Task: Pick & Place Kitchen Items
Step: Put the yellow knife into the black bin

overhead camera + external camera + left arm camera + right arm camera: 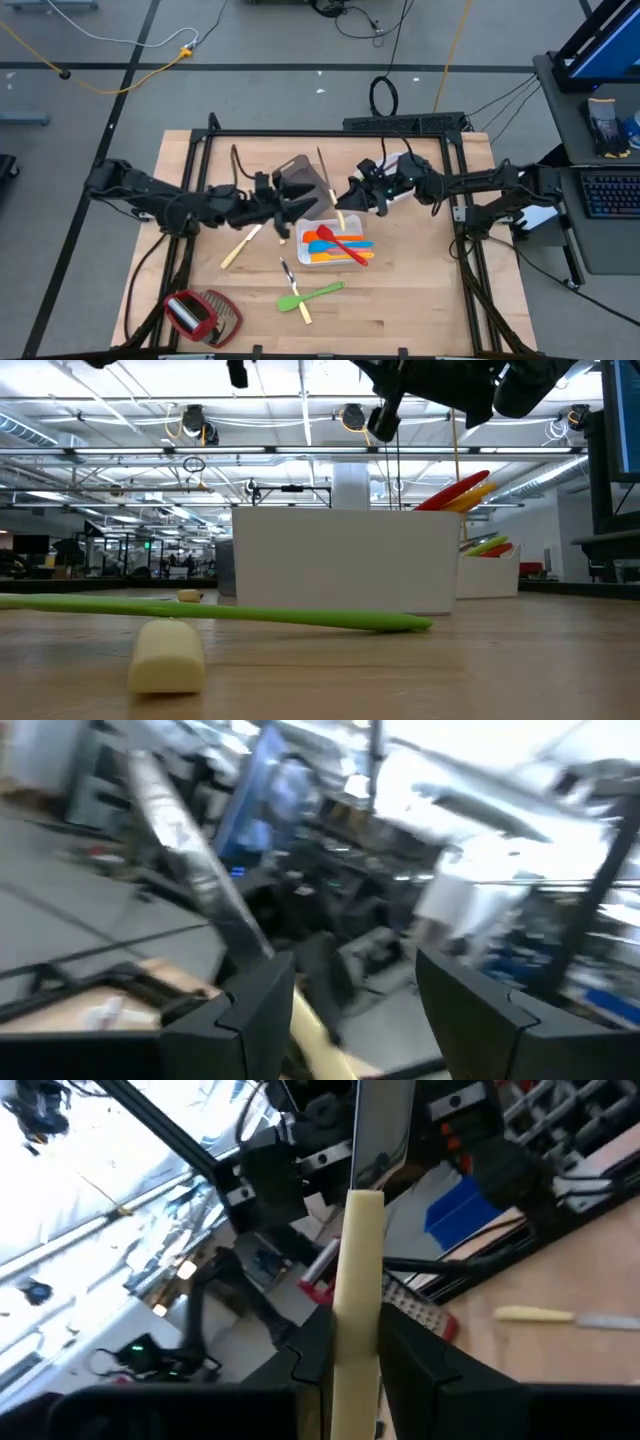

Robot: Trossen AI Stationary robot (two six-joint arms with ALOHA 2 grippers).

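Note:
The robot's left gripper next needs to take the knife by its pale handle, so that it can place the knife into the black bin.
My right gripper (347, 200) reaches in from the table's right, high over the middle, and is shut on a pale-handled metal knife (326, 172). My left gripper (288, 212) comes from the left and stands open close by. In the left wrist view a pale handle (312, 1032) and a grey blade (190, 850) show between its fingers (250, 1010). Red, orange and blue utensils (338, 246) lie in a white tray (300, 236). On the table lie a green spatula (322, 294), another pale-handled knife (240, 247) and a yellow-handled utensil (303, 312). My right gripper pinches the knife's pale handle (352, 1330) between its two fingers, near the end away from the blade. It comes about level from the table's right. The knife is lifted clear, and its blade (378, 1140) sticks out beyond the fingers. Whether my left gripper touches the knife, I cannot tell.
A grey-brown tray (298, 178) stands just beyond the grippers. A red-and-silver thing with a woven part (200, 315) lies at the near left. A black frame (330, 133) runs around the work area. Bare wood shows at the near right.

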